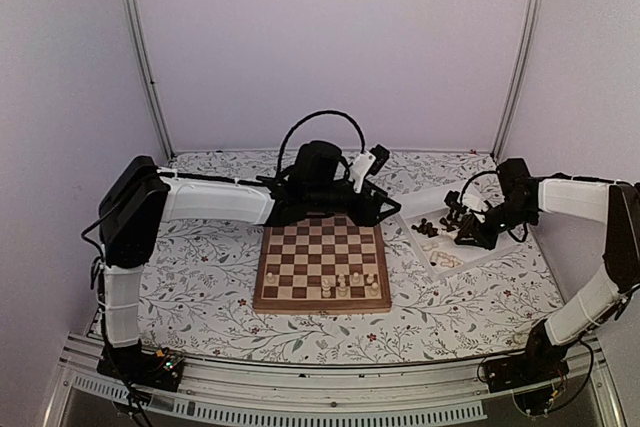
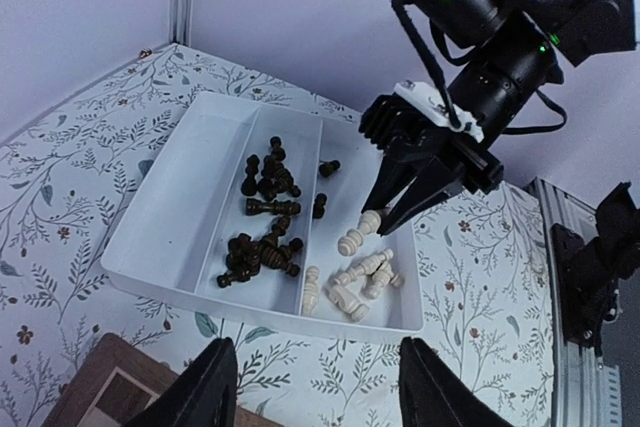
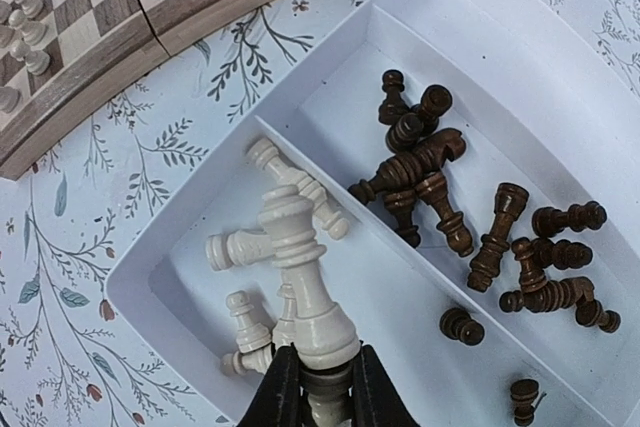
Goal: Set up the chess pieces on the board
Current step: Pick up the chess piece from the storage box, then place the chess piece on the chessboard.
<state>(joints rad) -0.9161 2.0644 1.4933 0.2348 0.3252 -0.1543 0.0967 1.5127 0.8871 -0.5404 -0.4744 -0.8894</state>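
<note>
My left gripper grabs the cream piece by its head end [image 2: 350, 244] next, since the base stays free to stand on the board.
The board [image 1: 320, 304] lies mid-table with several cream chess pieces [image 1: 345, 284] standing on its near rows. My right gripper [image 3: 320, 377] is shut on the base of a cream piece [image 3: 300, 257] and holds it just over the cream compartment of the white tray [image 3: 520, 97]. Loose cream pieces [image 3: 240, 247] and dark pieces [image 3: 430, 167] lie in the tray. My left gripper [image 2: 315, 367] is open and empty, past the board's far right corner [image 2: 100, 387], facing the tray [image 2: 250, 307]. It sees the right gripper [image 2: 385, 217] with its cream piece [image 2: 358, 237].
The tray [image 1: 480, 252] sits right of the board on the floral cloth. The left arm reaches across behind the board [image 1: 220, 199]. Metal frame posts and purple walls close the back and sides.
</note>
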